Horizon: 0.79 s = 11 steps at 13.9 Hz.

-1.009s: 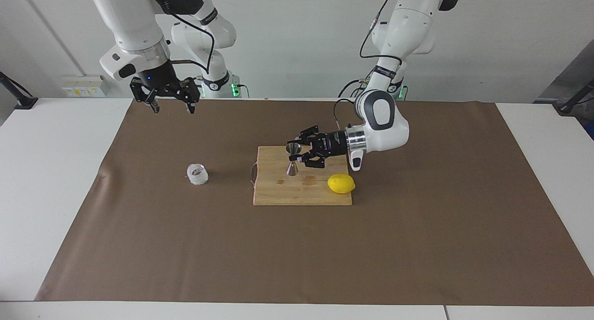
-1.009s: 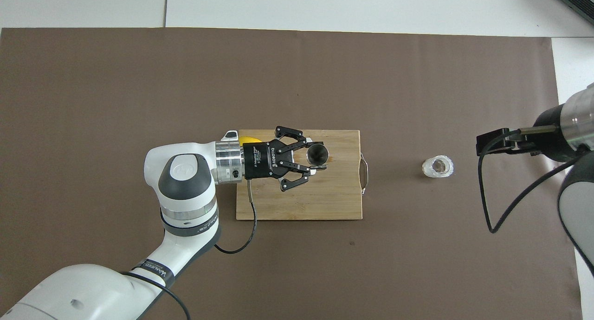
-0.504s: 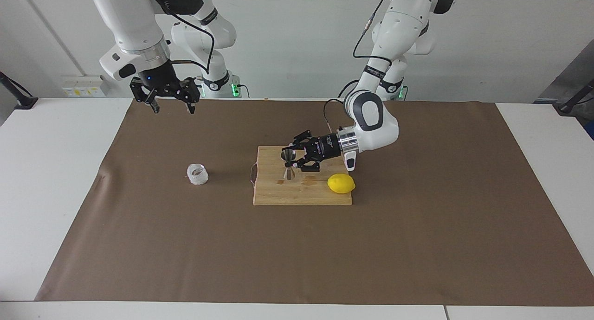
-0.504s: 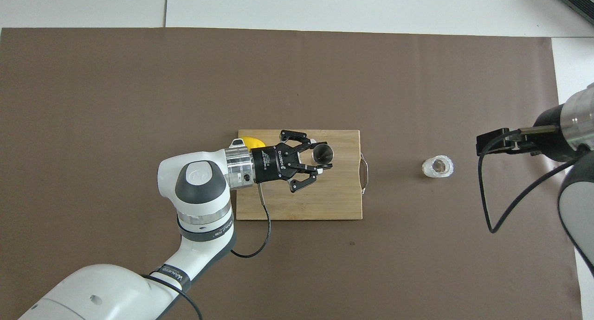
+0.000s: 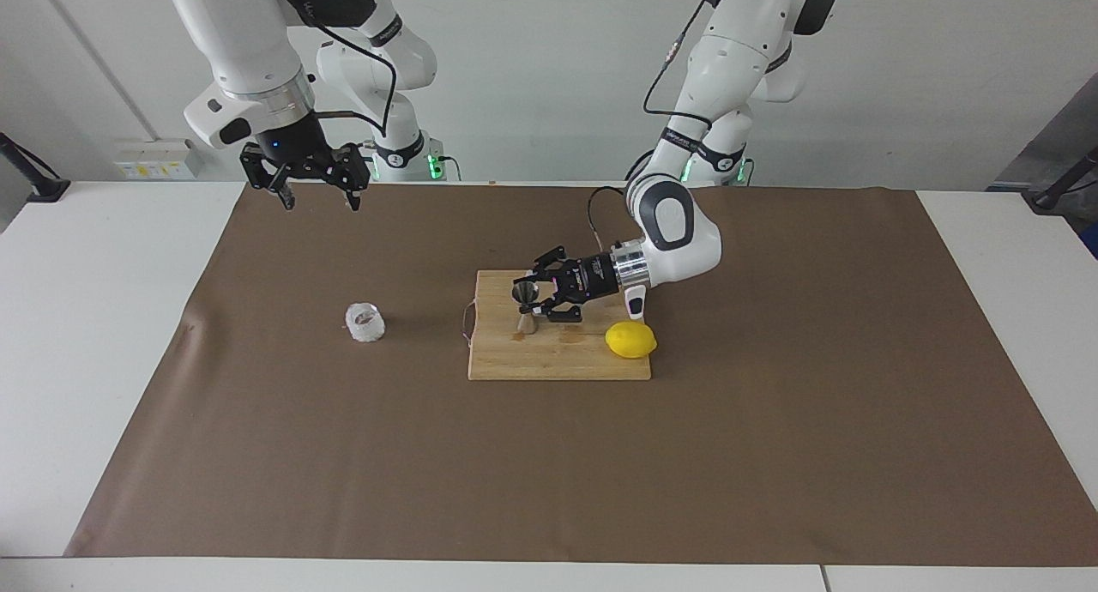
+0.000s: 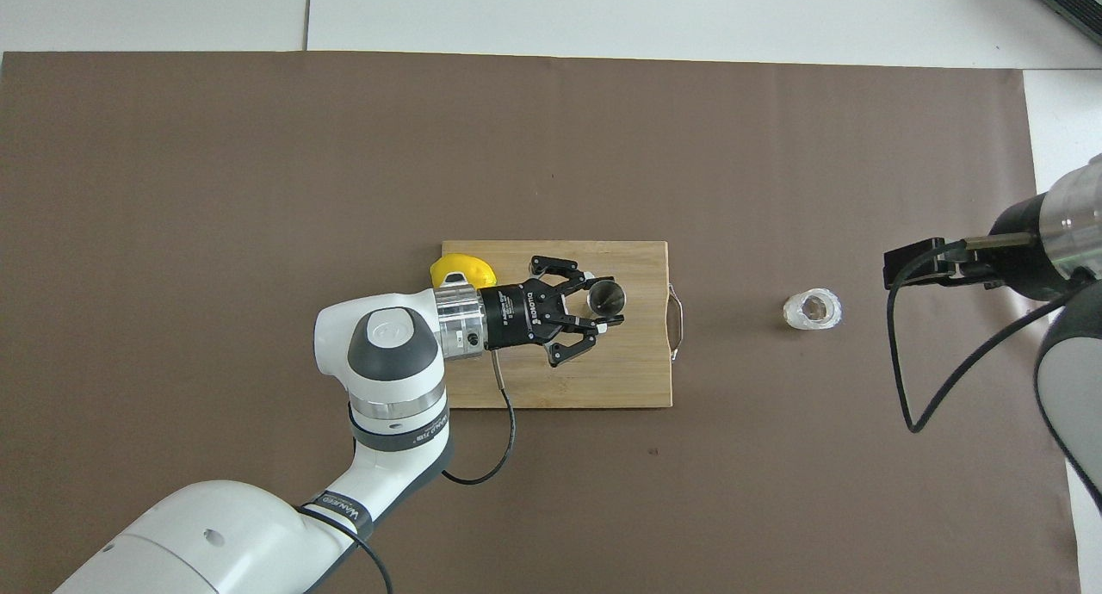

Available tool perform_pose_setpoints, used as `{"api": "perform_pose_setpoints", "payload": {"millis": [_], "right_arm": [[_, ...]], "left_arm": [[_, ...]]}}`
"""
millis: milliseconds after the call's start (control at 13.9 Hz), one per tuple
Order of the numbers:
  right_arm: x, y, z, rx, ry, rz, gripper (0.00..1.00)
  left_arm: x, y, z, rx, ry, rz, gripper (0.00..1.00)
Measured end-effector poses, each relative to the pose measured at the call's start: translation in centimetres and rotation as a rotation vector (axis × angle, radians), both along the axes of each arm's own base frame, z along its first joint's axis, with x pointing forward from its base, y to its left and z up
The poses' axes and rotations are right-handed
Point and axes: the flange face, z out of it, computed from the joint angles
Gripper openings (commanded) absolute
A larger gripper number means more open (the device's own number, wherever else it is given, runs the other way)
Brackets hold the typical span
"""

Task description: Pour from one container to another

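Observation:
I should let go of the steel jigger [image 6: 607, 296] with my left gripper: the jigger is upright in the overhead view, and its base is on the wooden cutting board [image 6: 630, 361].
The steel jigger [image 5: 524, 294] stands upright at the wooden cutting board [image 5: 558, 362], toward its right-arm end. My left gripper [image 5: 532, 307] reaches in sideways, low over the board, and is shut on the jigger's waist. In the overhead view the jigger [image 6: 607, 296] shows its open mouth between the left gripper's [image 6: 604, 308] fingers. The frosted glass cup [image 5: 365, 323] stands on the brown mat beside the board, toward the right arm's end; it also shows in the overhead view [image 6: 812, 309]. My right gripper [image 5: 317, 196] waits high in the air, open and empty.
A yellow lemon [image 5: 630, 340] lies on the board's [image 6: 637, 379] left-arm end, beside the left wrist; it shows in the overhead view [image 6: 463, 269] too. The board has a metal handle [image 6: 677, 320] facing the cup. A brown mat [image 5: 772, 420] covers the table.
My left gripper has moved the jigger along the board toward the cup, and the left arm has moved with it. The right arm and the cup have not moved.

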Motion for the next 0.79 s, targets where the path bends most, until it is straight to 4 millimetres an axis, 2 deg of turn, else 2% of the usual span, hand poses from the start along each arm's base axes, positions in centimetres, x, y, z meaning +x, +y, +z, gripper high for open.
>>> {"api": "perform_pose_setpoints", "payload": {"millis": [72,576,793], "right_arm": [[0.0,0.0,0.0,0.000,0.000,0.000,1.00],[0.0,0.0,0.0,0.000,0.000,0.000,1.00],[0.0,0.0,0.0,0.000,0.000,0.000,1.00]], "left_arm": [[0.0,0.0,0.0,0.000,0.000,0.000,0.99],[0.2,0.0,0.2,0.004,-0.037,-0.007,1.00],[1.6,0.6,1.7,0.030,-0.107,-0.040,1.00]]}}
